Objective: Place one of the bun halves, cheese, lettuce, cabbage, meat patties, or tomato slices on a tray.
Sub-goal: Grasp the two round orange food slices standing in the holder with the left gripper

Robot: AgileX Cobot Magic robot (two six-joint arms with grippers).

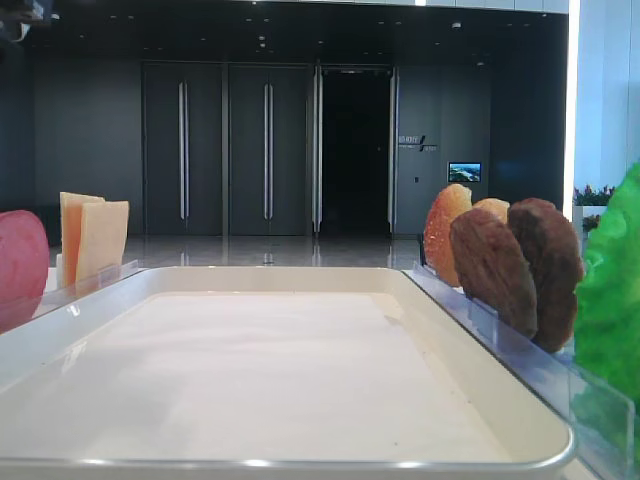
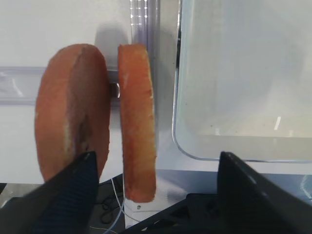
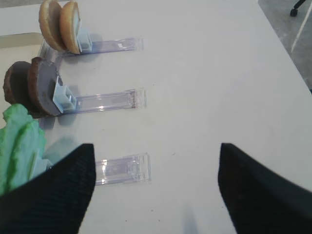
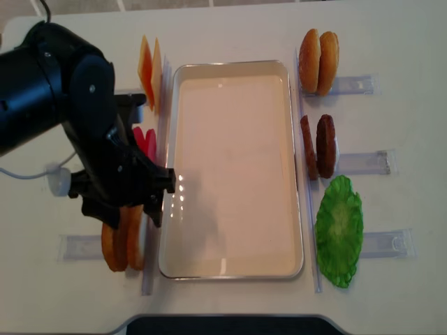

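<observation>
I will next take hold of the bun half by its upper edge (image 4: 135, 239) with my left gripper, because the bun half is wide along its round side (image 4: 144, 241) but thin across.
The cream-white tray (image 4: 234, 171) lies in the middle of the table with nothing on it. Two bun halves (image 4: 122, 241) stand on edge in a rack at its front left corner. My left gripper (image 2: 156, 155) hangs open over them: the right bun half (image 2: 139, 122) is between its fingers, untouched, and the left bun half (image 2: 70, 112) is partly behind the left finger (image 2: 63, 195). Tomato slices (image 4: 143, 143) and cheese (image 4: 148, 68) stand further back on that side. My right gripper (image 3: 156, 146) is open above bare table, next to the lettuce (image 3: 19, 141), meat patties (image 3: 34, 87) and more bun halves (image 3: 61, 27).
Clear slotted racks (image 3: 109, 100) stick out rightwards from the food on the right side. The black left arm (image 4: 70, 91) covers the table left of the tray. The table's near edge and cables below it (image 2: 114, 204) show in the left wrist view.
</observation>
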